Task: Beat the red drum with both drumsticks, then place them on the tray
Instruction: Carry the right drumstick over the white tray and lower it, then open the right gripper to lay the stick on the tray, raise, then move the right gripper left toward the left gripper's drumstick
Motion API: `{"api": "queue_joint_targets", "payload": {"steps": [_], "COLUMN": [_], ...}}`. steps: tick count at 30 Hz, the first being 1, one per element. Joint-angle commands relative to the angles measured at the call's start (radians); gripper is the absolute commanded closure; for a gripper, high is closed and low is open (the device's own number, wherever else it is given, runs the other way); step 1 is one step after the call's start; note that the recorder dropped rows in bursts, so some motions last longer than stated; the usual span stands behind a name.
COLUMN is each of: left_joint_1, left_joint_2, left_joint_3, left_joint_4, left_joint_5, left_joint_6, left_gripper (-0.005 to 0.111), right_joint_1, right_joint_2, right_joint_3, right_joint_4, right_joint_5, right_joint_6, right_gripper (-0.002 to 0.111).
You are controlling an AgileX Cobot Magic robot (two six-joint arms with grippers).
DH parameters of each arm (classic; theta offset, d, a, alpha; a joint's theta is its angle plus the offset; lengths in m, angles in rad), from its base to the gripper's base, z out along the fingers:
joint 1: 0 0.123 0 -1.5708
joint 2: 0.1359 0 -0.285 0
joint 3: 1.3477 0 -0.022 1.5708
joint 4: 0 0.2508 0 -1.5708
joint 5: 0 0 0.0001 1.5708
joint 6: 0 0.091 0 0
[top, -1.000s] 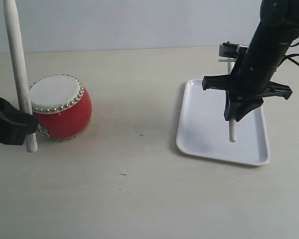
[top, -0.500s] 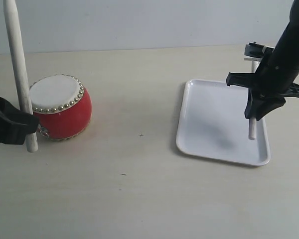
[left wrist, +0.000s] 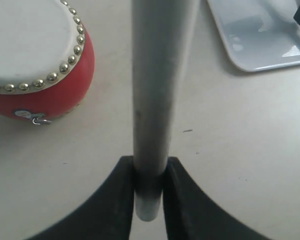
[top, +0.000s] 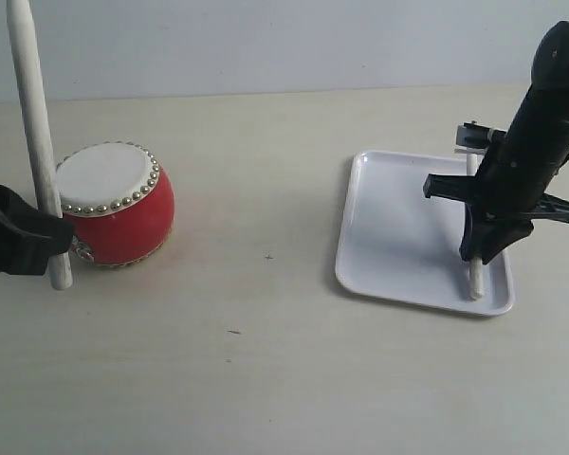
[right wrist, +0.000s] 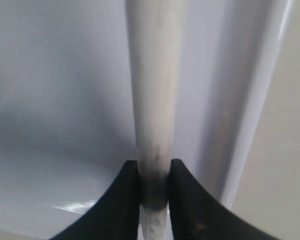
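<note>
The drumstick (top: 476, 280) is low inside the rim of the white tray (top: 398, 237) and would rest there if released. My right gripper needs to let go of the drumstick.
The red drum (top: 116, 203) with its cream skin and gold studs stands on the table at the left, also seen in the left wrist view as the drum (left wrist: 35, 60). Just in front of its left side my left gripper (top: 52, 242) is shut on a drumstick (top: 36, 133) that stands upright; the same drumstick (left wrist: 157, 85) fills the left wrist view. My right gripper (top: 476, 248) is shut on the other drumstick (top: 473, 275), low over the right part of the white tray (top: 398, 237). That stick's lower end sits at the tray floor near the front rim.
The tray's raised rim (right wrist: 255, 125) runs close beside the right stick. A corner of the tray (left wrist: 250, 45) shows in the left wrist view. Bare beige tabletop (top: 266, 313) lies between the drum and the tray, with a pale wall behind.
My right gripper has carried its drumstick across the tray to the right side and then lowered it toward the front rim. The left gripper and its stick have stayed still.
</note>
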Motion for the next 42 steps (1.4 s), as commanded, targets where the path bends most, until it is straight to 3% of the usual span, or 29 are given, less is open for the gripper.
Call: {"api": "queue_joint_targets", "payload": {"steps": [1,9,19,25,28,32,35,36,42], "left_joint_1": [0.001,0.001,0.001,0.001,0.001,0.001,0.001,0.001,0.001], "left_joint_2": [0.000,0.000,0.000,0.000,0.000,0.000,0.000,0.000,0.000], "left_joint_3": [0.003,0.003,0.003,0.003,0.003,0.003,0.003,0.003,0.003], "left_joint_4": [-0.011,-0.011,-0.011,-0.013,-0.029,-0.031,-0.058,-0.085,-0.318], "left_joint_5": [-0.013,-0.013,-0.013,-0.060,-0.091,-0.080,-0.076,-0.076,-0.074], "left_joint_6": [0.002,0.004,0.004,0.003,0.003,0.007,0.034,0.063,0.287], "left_gripper": [0.107,0.107,0.107,0.107,0.107,0.107,0.107,0.107,0.107], "right_joint_1": [-0.006,-0.006,-0.006,-0.006,-0.006,-0.006,0.000,0.000,0.088], "right_joint_2": [-0.008,-0.008,-0.010,-0.075,-0.135,-0.196,-0.212,-0.212,-0.221], "right_joint_3": [0.005,0.005,0.005,0.003,0.003,0.003,0.035,0.053,0.153], "right_joint_4": [-0.001,-0.004,-0.004,0.001,0.109,0.571,0.949,1.068,1.199], "right_joint_5": [-0.029,-0.010,-0.018,-0.052,-0.074,-0.045,0.178,0.178,0.178], "right_joint_6": [-0.003,-0.012,-0.067,-0.154,-0.369,-0.787,-1.222,-1.347,-1.607], "right_gripper": [0.108,0.108,0.070,0.065,0.065,0.065,0.065,0.065,0.065]}}
